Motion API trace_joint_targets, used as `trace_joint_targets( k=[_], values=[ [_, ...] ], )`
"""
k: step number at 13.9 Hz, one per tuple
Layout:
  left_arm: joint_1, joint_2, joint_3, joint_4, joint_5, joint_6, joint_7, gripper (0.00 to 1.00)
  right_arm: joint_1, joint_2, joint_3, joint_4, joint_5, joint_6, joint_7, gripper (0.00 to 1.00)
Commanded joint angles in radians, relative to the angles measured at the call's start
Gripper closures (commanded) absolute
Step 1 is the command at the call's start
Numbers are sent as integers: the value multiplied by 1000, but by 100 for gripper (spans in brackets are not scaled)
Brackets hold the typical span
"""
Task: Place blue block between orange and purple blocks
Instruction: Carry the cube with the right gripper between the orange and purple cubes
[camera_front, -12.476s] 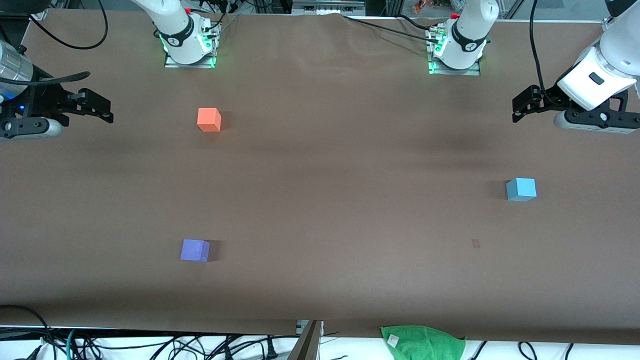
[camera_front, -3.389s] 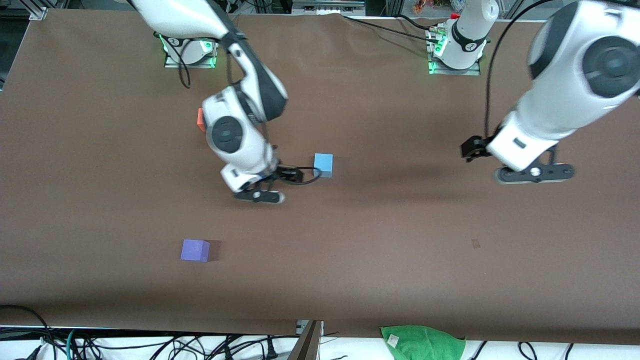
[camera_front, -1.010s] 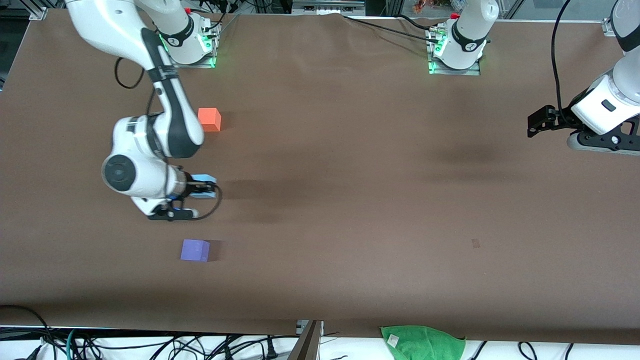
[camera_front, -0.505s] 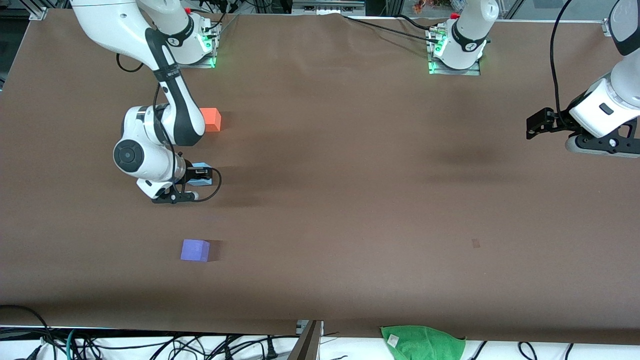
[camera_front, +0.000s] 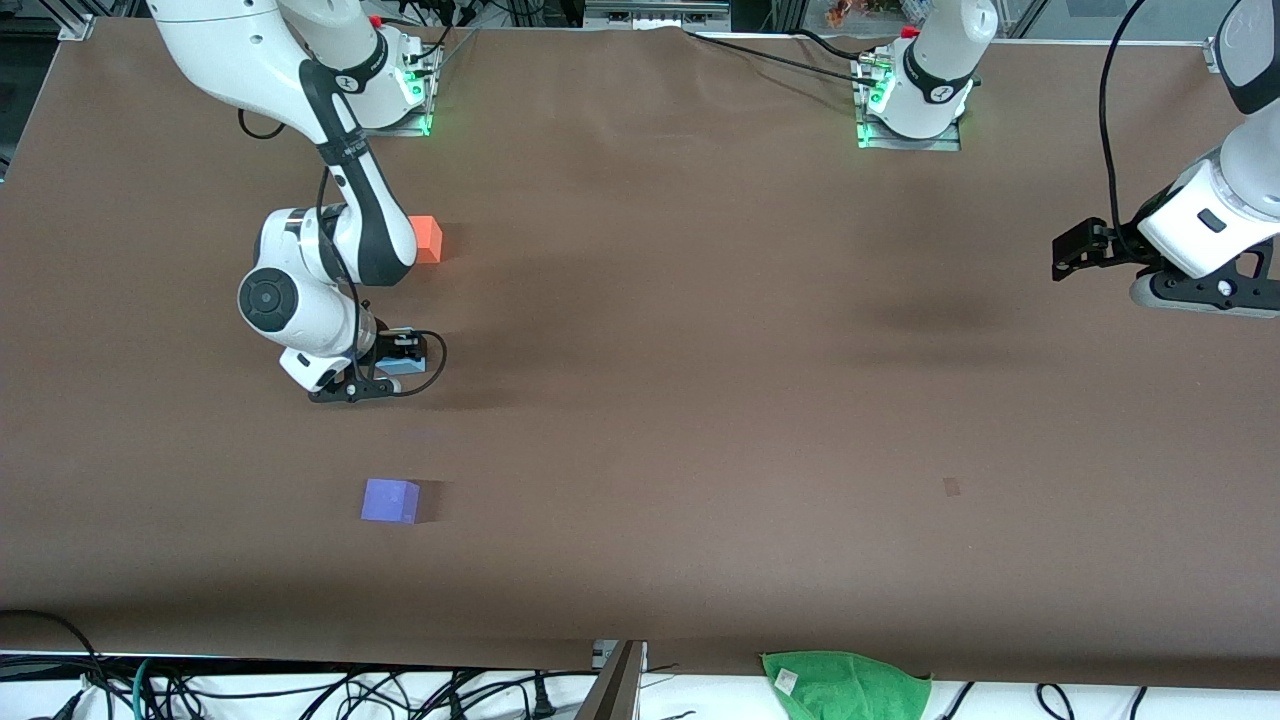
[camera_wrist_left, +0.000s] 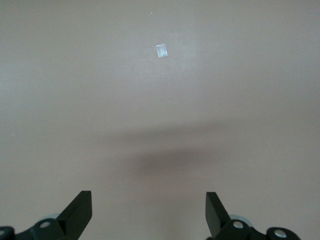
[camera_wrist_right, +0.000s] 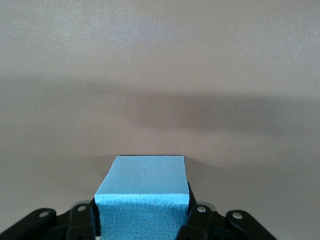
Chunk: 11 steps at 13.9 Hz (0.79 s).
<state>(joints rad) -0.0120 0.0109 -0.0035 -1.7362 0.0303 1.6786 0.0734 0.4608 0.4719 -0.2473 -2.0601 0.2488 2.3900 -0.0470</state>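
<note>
My right gripper opens next, since the blue block meets the table between orange and purple.
My right gripper (camera_front: 402, 352) is shut on the light sky-blue block (camera_front: 406, 365), low over the table between the orange block (camera_front: 429, 238) and the violet-purple block (camera_front: 390, 500). In the right wrist view the blue block (camera_wrist_right: 142, 197) fills the space between my fingers (camera_wrist_right: 85, 220). The orange block is partly hidden by my right arm. My left gripper (camera_front: 1068, 248) is open and empty, waiting in the air over the left arm's end of the table; its fingers (camera_wrist_left: 77, 212) show wide apart above bare table.
A green cloth (camera_front: 845, 685) lies off the table's edge nearest the camera. A small pale mark (camera_front: 951, 487) is on the brown table cover (camera_front: 700, 400); it also shows in the left wrist view (camera_wrist_left: 161, 50). Cables hang below the table's near edge.
My right gripper has carried the blue block far across the table and lowered it between the orange and purple blocks. My left arm has drawn back from nearer the table's middle.
</note>
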Motion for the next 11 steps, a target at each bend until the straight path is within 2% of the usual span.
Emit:
trace_joint_targets(
  k=[1,4,5,7,9,11],
  values=[
    [7,6,-4,12,-15,3,-4,0,4,2,3,-17,55,37,-11,74],
    [7,3,-4,10,-13,-5,-4,0,6,16,6,-17,64,57,-11,69],
    [7,3,-4,10,-13,-5,-4,0,6,16,5,-18,64,58,-10,54],
    [7,3,-4,10,-13,-5,-4,0,6,8,5,-12,64,55,-13,1],
    [7,3,-4,10,-13,-5,-4,0,6,-34,5,23,64,5,-10,0],
    [7,3,-4,10,-13,-5,-4,0,7,-77,5,63,66,-72,109,0]
  ],
)
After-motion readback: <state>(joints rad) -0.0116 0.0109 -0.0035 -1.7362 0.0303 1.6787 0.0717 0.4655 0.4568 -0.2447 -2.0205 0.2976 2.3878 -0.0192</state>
